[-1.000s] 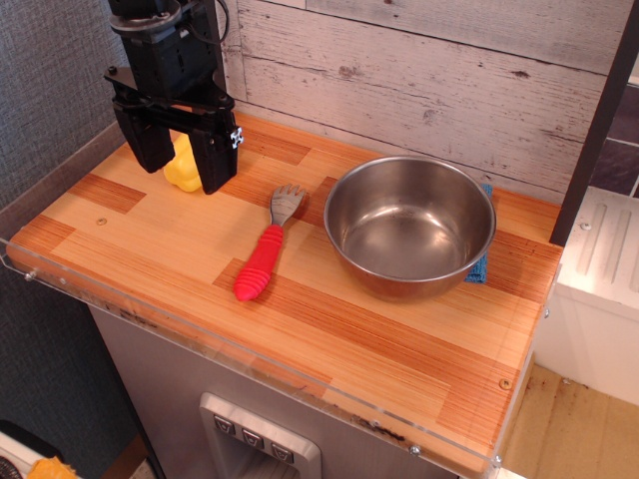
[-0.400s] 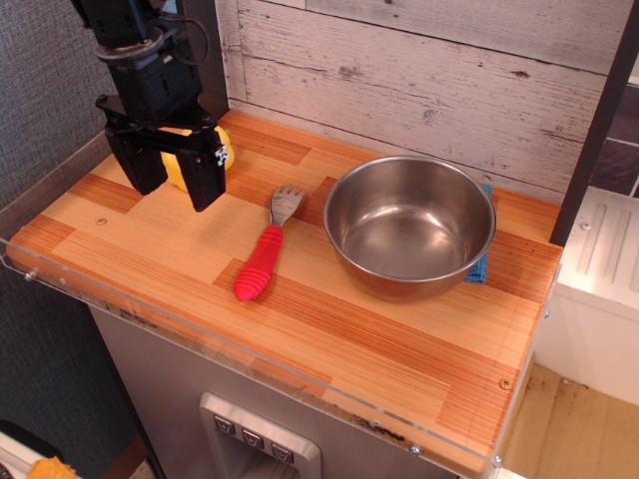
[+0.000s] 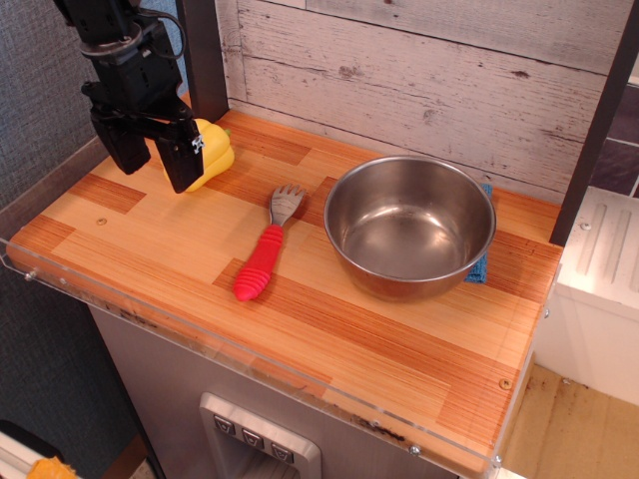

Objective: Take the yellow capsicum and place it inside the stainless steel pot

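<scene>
Next, my gripper picks up the yellow capsicum by its plump body (image 3: 214, 154), to place it inside the stainless steel pot.
The yellow capsicum (image 3: 213, 152) lies on the wooden counter at the back left, close to the wall. My black gripper (image 3: 155, 162) hangs open and empty just left of and in front of it. Its right finger (image 3: 184, 162) covers the capsicum's left side. I cannot tell if that finger touches the capsicum. The stainless steel pot (image 3: 401, 283) stands upright on the right half of the counter, with nothing inside.
A fork with a red ribbed handle (image 3: 261, 262) lies between the capsicum and the pot. A blue cloth (image 3: 481, 267) pokes out from under the pot's right side. A clear plastic lip (image 3: 200, 344) runs along the counter's front edge. A plank wall stands behind.
The gripper has moved left and slightly down. The capsicum, which showed between the fingers a second ago, now shows to the right of the right finger.
</scene>
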Controlling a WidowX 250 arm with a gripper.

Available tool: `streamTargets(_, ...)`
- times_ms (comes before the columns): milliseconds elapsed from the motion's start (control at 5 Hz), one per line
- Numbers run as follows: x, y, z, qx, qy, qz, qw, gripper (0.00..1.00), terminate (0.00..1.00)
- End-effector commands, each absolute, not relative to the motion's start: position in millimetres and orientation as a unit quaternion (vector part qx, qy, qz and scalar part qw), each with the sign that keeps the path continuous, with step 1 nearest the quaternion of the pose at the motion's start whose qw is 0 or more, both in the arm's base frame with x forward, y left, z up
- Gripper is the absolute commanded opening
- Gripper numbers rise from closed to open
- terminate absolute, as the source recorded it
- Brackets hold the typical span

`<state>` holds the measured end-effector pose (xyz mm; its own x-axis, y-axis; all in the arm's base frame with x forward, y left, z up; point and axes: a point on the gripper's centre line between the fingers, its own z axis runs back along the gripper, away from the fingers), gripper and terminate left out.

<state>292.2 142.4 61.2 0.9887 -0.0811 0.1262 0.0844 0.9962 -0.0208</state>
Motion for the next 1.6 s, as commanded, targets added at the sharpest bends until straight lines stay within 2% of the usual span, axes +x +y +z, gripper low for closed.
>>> streamTargets(0, 317, 150, 71, 0.028, -0.079, -0.055, 0.995, 1.0, 0.0)
streamTargets(600, 348, 160, 39, 0.039, -0.055, -0.045, 0.997, 1.0, 0.0)
streamTargets(800, 353, 160, 29, 0.035, -0.049, -0.042, 0.997, 0.0, 0.0)
streamTargets(1000, 352, 158, 41, 0.035, -0.054, -0.05, 0.997, 0.0, 0.0)
streamTargets(1200, 346, 146, 75, 0.035, -0.086, -0.065, 0.994, 0.0, 0.0)
streamTargets(1400, 347, 112, 106, -0.014, -0.128, -0.092, 0.987, 0.0, 0.0)
